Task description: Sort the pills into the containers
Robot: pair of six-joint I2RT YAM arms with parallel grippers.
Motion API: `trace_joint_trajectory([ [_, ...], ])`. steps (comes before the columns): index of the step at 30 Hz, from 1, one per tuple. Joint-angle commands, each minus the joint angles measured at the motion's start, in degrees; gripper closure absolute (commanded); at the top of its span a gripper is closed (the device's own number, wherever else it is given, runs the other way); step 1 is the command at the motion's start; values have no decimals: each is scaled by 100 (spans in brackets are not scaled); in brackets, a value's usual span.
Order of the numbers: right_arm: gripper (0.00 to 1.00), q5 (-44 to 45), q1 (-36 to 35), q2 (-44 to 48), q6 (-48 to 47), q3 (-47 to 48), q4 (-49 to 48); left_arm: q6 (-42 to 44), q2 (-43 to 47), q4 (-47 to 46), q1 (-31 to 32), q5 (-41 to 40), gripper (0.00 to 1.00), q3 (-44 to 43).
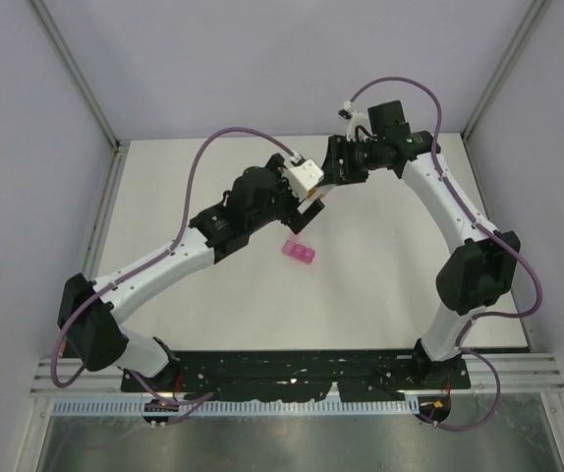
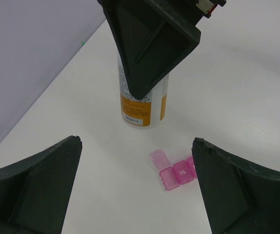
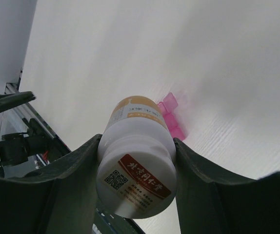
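Note:
My left gripper takes hold of the white bottle by its orange-labelled base end next. That leaves the bottle's cap free to open.
The pink pill box lies mid-table, a short strip of compartments. In the left wrist view the pill box has one end lid flipped open. It also shows in the right wrist view. My right gripper is shut on the white bottle with the orange label, gripping it by the cap end. The bottle is held tilted in the air, its base well above the table. My left gripper is open and empty, hovering above the box. No loose pills show.
The two grippers are close together over the table's middle, cables arching above them. Grey walls enclose the white table at the back and both sides.

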State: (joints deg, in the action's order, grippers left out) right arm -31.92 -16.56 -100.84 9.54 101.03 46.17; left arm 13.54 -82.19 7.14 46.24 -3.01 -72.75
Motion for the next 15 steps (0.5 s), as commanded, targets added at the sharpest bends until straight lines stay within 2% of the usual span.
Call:
trace_joint_trajectory([
  [1, 94, -595, -172, 415, 346, -74, -196, 289, -156, -98, 113, -429, 0, -257],
  [15, 94, -1343, -208, 1153, 900, -804, -881, 342, -297, -195, 254, -359, 0, -187],
])
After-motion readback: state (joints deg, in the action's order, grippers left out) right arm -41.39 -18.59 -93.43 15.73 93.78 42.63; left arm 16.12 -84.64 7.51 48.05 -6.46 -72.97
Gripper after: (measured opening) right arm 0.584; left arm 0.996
